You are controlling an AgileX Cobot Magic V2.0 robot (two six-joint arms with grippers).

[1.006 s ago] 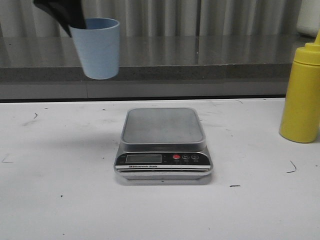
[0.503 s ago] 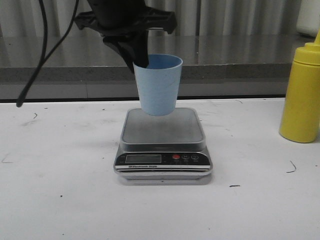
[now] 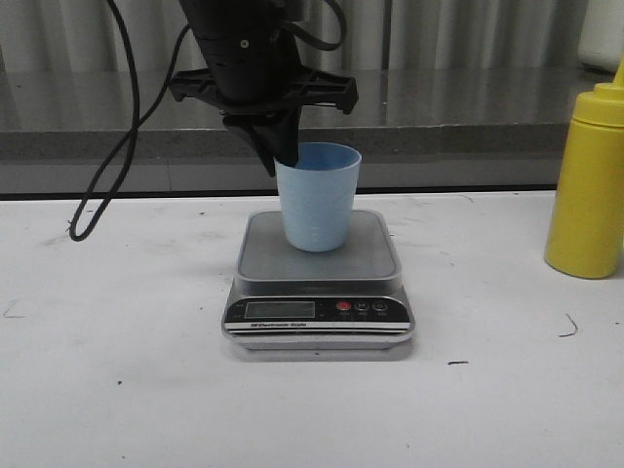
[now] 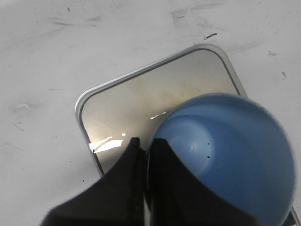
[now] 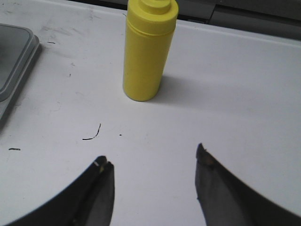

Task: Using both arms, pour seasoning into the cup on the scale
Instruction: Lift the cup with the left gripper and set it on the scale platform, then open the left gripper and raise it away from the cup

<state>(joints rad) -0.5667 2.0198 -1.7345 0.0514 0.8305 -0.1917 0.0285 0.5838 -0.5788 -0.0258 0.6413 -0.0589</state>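
I should open my left gripper and let go of the cup, since the pale blue cup's base point(image 3: 315, 244) is resting on the silver scale's platform point(image 3: 365, 244).
The pale blue cup point(image 3: 317, 200) stands upright on or just above the platform of the silver scale point(image 3: 375, 258); I cannot tell if it touches. My left gripper point(image 3: 283, 156) is shut on the cup's rim at its left side, one finger inside and one outside. From the left wrist the cup point(image 4: 235, 155) looks empty, with my left gripper point(image 4: 146, 143) pinching its wall over the scale point(image 4: 141, 99). The yellow seasoning bottle point(image 3: 588, 185) stands at the right edge. In the right wrist view my right gripper point(image 5: 153, 160) hangs open over bare table, short of the seasoning point(image 5: 146, 49).
A grey ledge and ribbed wall run along the back of the white table point(image 3: 117, 390). A black cable point(image 3: 102, 185) loops down from the left arm, left of the scale. Small dark marks point(image 5: 91, 134) dot the tabletop.
My left gripper carried the cup from high at the left to over the scale and lowered it to the platform. The seasoning and the scale stayed put.
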